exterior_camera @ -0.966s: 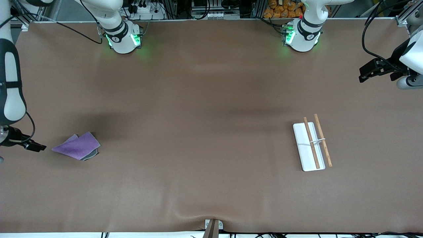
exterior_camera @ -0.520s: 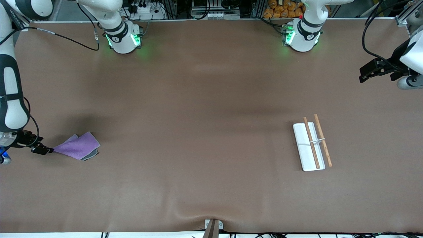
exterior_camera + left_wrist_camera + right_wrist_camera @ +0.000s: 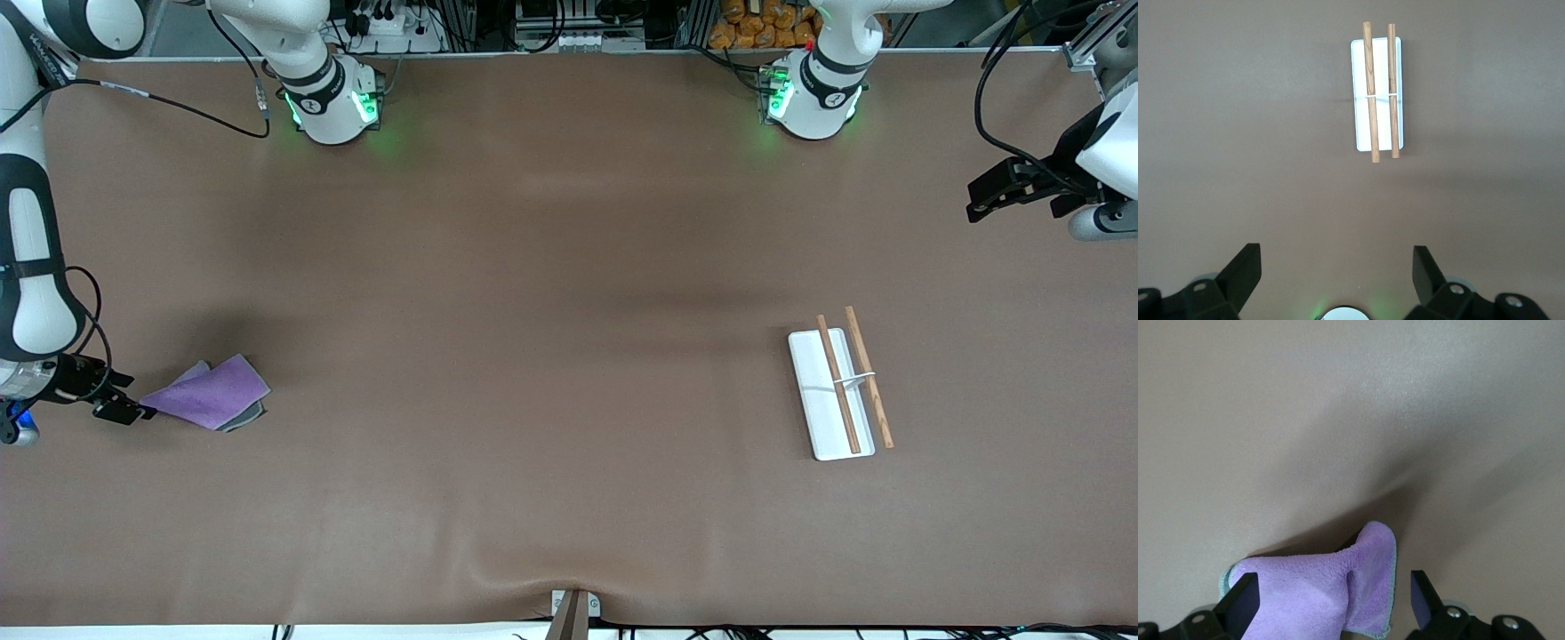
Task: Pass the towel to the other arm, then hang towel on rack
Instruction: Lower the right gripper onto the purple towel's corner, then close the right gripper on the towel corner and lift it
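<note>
Next, my right gripper grabs the towel by its purple top layer (image 3: 197,399) to pass the towel to the other arm for the rack (image 3: 840,384).
The purple towel (image 3: 212,393) lies folded on the table toward the right arm's end, a grey underside peeking out at one corner. My right gripper (image 3: 127,398) is low at the towel's outer edge and open. In the right wrist view the towel (image 3: 1308,597) fills the space between the two fingers of the right gripper (image 3: 1333,581). The rack (image 3: 840,384), a white tray with two wooden rods, sits toward the left arm's end. My left gripper (image 3: 974,202) waits open, high above that end of the table. The left wrist view looks down on the rack (image 3: 1377,93) past the open left gripper (image 3: 1336,257).
A brown mat (image 3: 551,293) covers the whole table. The two arm bases (image 3: 333,102) (image 3: 813,98) stand at the edge farthest from the front camera. A small bracket (image 3: 573,609) sits at the nearest edge.
My right gripper has moved down at the towel's edge. The towel, the rack and the left arm have not moved.
</note>
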Controlling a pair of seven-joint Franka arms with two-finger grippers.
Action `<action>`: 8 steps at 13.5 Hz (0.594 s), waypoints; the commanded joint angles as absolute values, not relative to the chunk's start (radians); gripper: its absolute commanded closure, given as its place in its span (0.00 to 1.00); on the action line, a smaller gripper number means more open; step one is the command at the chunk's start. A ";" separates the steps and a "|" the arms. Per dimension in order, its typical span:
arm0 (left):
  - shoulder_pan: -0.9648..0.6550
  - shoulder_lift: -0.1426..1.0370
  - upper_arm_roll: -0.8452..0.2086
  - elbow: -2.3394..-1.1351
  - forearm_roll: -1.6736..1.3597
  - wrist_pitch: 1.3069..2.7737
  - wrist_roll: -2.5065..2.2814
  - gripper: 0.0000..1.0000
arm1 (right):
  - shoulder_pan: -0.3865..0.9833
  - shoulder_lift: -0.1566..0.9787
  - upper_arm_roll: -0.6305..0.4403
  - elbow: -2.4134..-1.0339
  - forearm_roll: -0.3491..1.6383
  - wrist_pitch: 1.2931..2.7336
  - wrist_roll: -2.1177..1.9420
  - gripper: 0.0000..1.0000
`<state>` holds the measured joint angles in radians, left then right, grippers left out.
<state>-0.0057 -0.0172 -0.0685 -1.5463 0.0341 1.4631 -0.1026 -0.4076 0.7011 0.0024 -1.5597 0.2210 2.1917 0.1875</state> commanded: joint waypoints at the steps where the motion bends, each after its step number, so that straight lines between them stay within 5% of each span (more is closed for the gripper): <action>1: 0.002 -0.014 -0.074 -1.539 0.041 1.470 -0.092 0.00 | -0.411 0.726 0.012 -1.566 0.242 2.209 0.184 0.00; 4: 0.002 -0.014 -0.074 -1.539 0.041 1.470 -0.092 0.00 | -0.408 0.729 0.011 -1.574 0.241 2.223 0.178 0.00; 5: 0.002 -0.014 -0.074 -1.539 0.041 1.468 -0.092 0.00 | -0.410 0.732 0.011 -1.575 0.241 2.224 0.175 0.16; 8: 0.002 -0.012 -0.075 -1.539 0.041 1.470 -0.092 0.00 | -0.410 0.732 0.012 -1.577 0.241 2.226 0.175 0.91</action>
